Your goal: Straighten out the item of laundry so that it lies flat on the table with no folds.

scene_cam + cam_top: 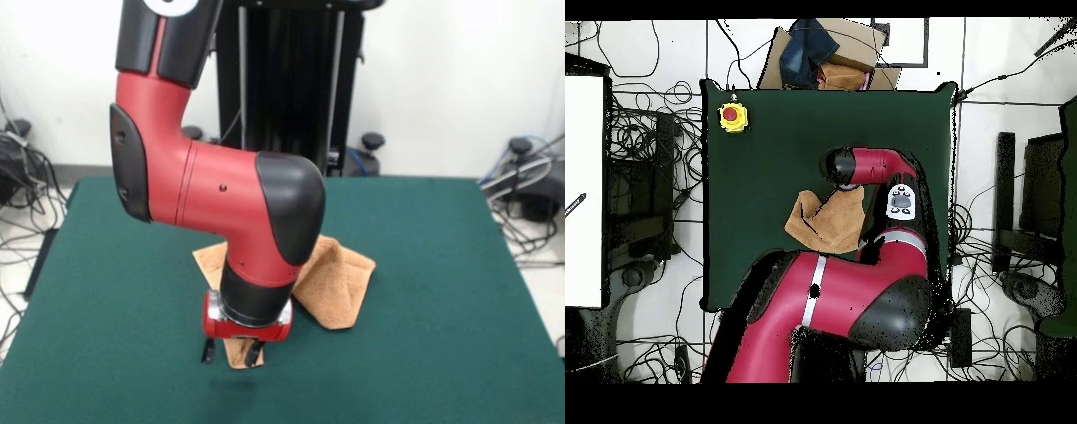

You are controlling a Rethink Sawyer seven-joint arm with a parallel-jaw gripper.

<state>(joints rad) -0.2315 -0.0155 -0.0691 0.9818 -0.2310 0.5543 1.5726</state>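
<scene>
My gripper needs to pull the towel out flat, so next it needs to grab the folded towel (335, 283) by its narrow loose corner (243, 356).
The peach-orange towel (340, 283) lies crumpled and folded over itself near the middle of the green table (441, 265). My arm covers much of it. My gripper (231, 355) points down at the towel's near corner, low over the table. Its two black fingers stand apart with the towel's corner showing between them. In the overhead view the towel (827, 222) shows as a folded, bunched shape on the table (765, 160), partly under my arm. The gripper itself is hidden there by the wrist (850, 168).
A yellow box with a red button (733, 117) stands on the table's corner. A cardboard box (855, 55) with something dark blue on it sits just beyond the table's edge. Cables lie on the floor around the table.
</scene>
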